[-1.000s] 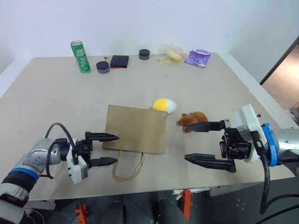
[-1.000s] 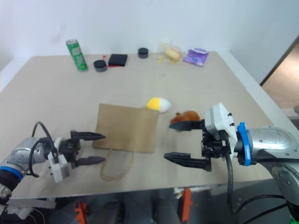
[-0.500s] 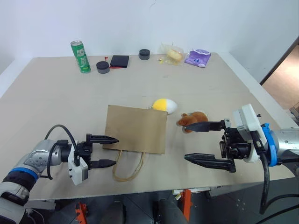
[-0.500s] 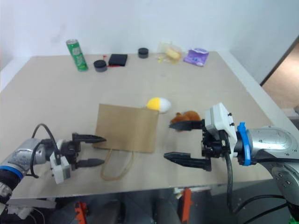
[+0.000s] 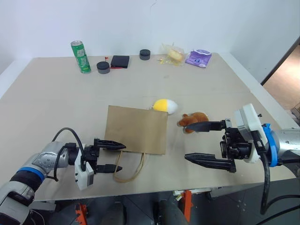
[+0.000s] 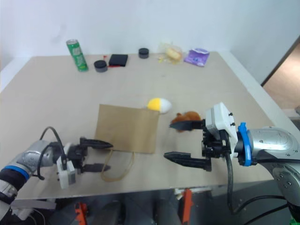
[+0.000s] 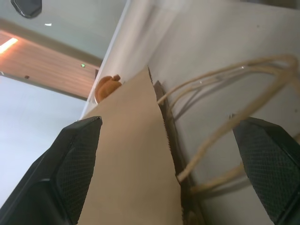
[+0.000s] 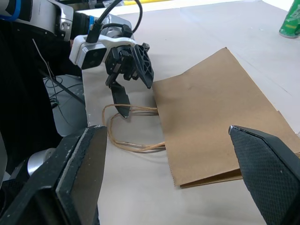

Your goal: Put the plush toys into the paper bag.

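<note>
My left gripper is to pinch the paper bag [image 5: 137, 129] [image 7: 133, 159] by its upper cord handle next. The bag's handle arches up while the bag lies flat on the tabletop.
The paper bag [image 5: 137, 129] lies flat in the middle of the table, its cord handles [image 5: 129, 171] trailing toward the near edge. My left gripper [image 5: 122, 157] is open at the bag's near left corner, one finger over the bag's edge and the other by the handles [image 7: 225, 136]. Just beyond the bag's far right corner rests the yellow and white egg plush toy [image 5: 166, 106]. The brown furry plush toy [image 5: 193, 120] sits to the right of the bag. My right gripper [image 5: 187, 141] is open and empty, its upper finger crossing in front of the brown toy.
Along the table's far side stand a green can [image 5: 80, 56], two black round pucks [image 5: 103, 67] [image 5: 145, 55], a black wallet [image 5: 120, 61], a clear packet with yellow contents [image 5: 173, 54] and a purple packet [image 5: 198, 58]. The table's near edge lies just under both grippers.
My left gripper has moved right and down to the bag's near corner and handles, its fingers still wide open. The right gripper, the bag and the toys have not moved.
</note>
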You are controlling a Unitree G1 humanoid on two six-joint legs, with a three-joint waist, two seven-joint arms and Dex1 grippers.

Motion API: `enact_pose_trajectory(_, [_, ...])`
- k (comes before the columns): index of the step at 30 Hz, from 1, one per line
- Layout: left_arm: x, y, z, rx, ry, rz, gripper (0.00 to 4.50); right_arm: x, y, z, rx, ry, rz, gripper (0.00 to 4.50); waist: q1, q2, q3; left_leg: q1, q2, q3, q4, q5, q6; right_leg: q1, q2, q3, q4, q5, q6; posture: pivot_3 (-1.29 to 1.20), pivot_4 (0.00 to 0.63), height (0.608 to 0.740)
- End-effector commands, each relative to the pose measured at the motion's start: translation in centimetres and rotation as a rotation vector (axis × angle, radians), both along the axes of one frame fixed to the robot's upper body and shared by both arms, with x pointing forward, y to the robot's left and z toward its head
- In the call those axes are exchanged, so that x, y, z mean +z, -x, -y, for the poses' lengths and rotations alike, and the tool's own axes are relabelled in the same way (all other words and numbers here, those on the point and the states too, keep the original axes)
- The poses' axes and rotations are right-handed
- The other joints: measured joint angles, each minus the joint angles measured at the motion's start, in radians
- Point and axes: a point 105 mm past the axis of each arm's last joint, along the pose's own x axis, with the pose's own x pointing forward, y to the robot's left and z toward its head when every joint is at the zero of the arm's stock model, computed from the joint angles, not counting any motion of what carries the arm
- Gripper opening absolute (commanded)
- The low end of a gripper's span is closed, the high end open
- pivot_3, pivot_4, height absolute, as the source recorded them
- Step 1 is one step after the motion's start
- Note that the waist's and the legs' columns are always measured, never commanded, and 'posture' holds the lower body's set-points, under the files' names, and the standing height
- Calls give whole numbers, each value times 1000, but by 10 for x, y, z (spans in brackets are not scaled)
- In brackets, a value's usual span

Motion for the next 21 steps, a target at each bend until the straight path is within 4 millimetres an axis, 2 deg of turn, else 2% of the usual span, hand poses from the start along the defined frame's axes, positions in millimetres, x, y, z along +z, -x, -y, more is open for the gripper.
enact_pose_trajectory(1, [9, -1, 4, -11, 46, 19, 3221, 8, 6, -3, 17, -5, 41, 4500, 0, 0, 0, 0, 0, 0, 0, 0, 0, 0, 0, 0, 0, 0, 0, 0, 150, 740])
enact_pose_trajectory(7, [11, -3, 7, -9, 65, 10, 80, 8, 4, -2, 8, -8, 44, 4500, 0, 0, 0, 0, 0, 0, 0, 0, 0, 0, 0, 0, 0, 0, 0, 0, 150, 740])
enact_pose_trajectory(12, [19, -9, 12, 24, 127, -22, 33, 9, 2, -2, -7, -17, 48, 4500, 0, 0, 0, 0, 0, 0, 0, 0, 0, 0, 0, 0, 0, 0, 0, 0, 150, 740])
enact_pose_trajectory(18, [68, -34, 21, 142, 395, -134, 33, 10, -10, 7, -103, -60, 64, 4500, 0, -1, 0, 0, 0, 0, 0, 0, 0, 0, 0, 0, 0, 0, 0, 0, 150, 740])
enact_pose_trajectory(21, [77, -33, 28, 128, 404, -139, 33, 6, -16, 5, -147, -53, 61, 4500, -2, -1, 0, 0, -1, 0, 0, 0, 0, 0, 0, 1, 0, 0, 1, 0, 150, 740])
